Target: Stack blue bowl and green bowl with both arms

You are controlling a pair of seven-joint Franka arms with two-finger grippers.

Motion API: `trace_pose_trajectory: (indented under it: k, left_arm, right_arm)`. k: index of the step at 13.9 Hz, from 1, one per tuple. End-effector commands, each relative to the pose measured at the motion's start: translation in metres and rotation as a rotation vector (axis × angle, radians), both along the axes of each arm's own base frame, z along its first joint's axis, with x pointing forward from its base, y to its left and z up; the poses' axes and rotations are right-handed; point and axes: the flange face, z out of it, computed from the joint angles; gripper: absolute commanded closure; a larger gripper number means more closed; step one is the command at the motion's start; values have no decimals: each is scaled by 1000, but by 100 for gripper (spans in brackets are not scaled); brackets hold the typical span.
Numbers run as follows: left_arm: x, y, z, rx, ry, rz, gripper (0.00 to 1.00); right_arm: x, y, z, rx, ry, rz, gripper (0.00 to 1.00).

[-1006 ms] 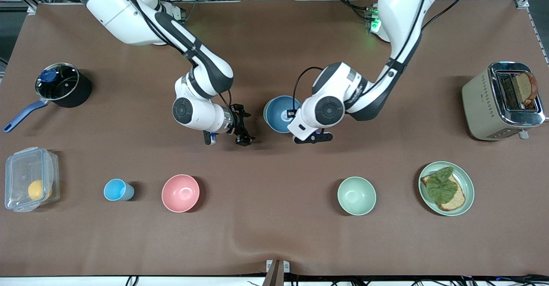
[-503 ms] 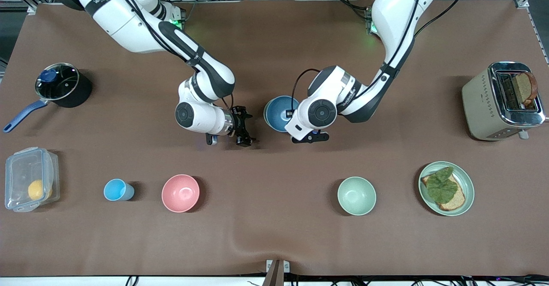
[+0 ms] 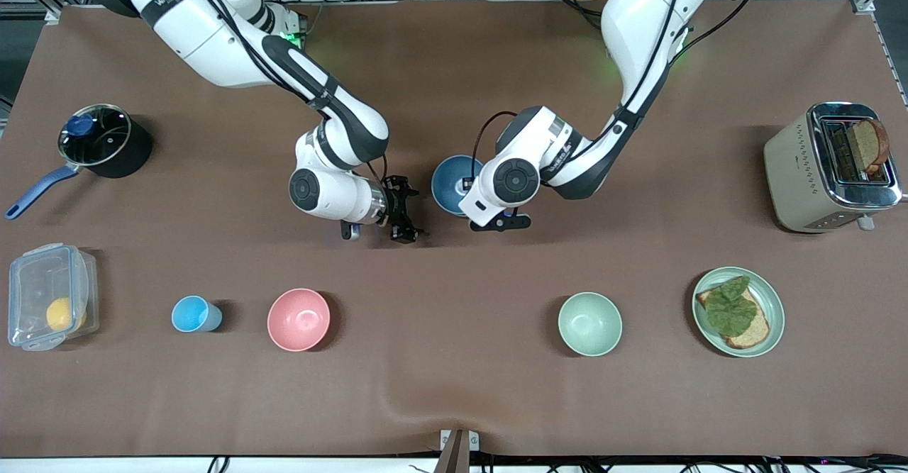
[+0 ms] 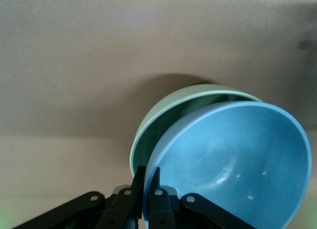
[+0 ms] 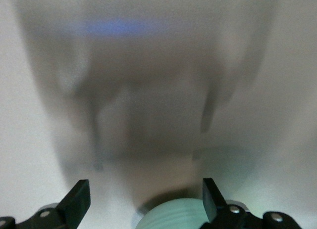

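Note:
The blue bowl's bottom sits inside the pale green bowl's rim in the left wrist view, so it is time for my left gripper to open now.
My left gripper (image 4: 148, 172) is shut on the rim of the blue bowl (image 4: 233, 164) and holds it tilted over a pale green bowl (image 4: 163, 110) that sits on the table under it. In the front view the blue bowl (image 3: 452, 184) shows at mid-table beside the left wrist, which hides the fingers. My right gripper (image 3: 404, 219) is open and empty, low over the table beside that bowl, toward the right arm's end. A green bowl's edge (image 5: 173, 214) shows between its fingers (image 5: 79, 199). A second green bowl (image 3: 589, 324) stands alone, nearer the front camera.
A pink bowl (image 3: 299, 319) and a light-blue cup (image 3: 195, 314) stand nearer the camera toward the right arm's end, beside a clear box (image 3: 50, 296). A pot (image 3: 99, 140) is farther back. A green plate with a sandwich (image 3: 738, 311) and a toaster (image 3: 830, 168) are at the left arm's end.
My left arm has shifted the blue bowl slightly toward the right arm's end and tilted it more. The right gripper has hardly moved.

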Motion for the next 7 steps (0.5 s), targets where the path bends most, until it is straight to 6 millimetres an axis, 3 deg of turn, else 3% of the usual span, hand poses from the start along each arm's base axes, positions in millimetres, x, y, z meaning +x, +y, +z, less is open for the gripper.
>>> trace_pose_trajectory:
  k: [1,2,3,5,7]
  left_arm:
    - [1,-5,2,25,-25,23,63]
    - [0,-7,2,33,-28,31,1]
    - [-6,-14,4,44,-45,7,0]
    - [0,-8,12,46,-63,8,0]
    - [19,6,33,36,-90,36,0]
  right_arm:
    - [-2,2,3,16,8,-24,0]
    - [-3,2,3,16,9,-24,0]
    - [-3,2,3,16,9,-24,0]
    - [-2,3,3,17,7,-24,0]
    - [-2,3,3,16,9,-23,0]
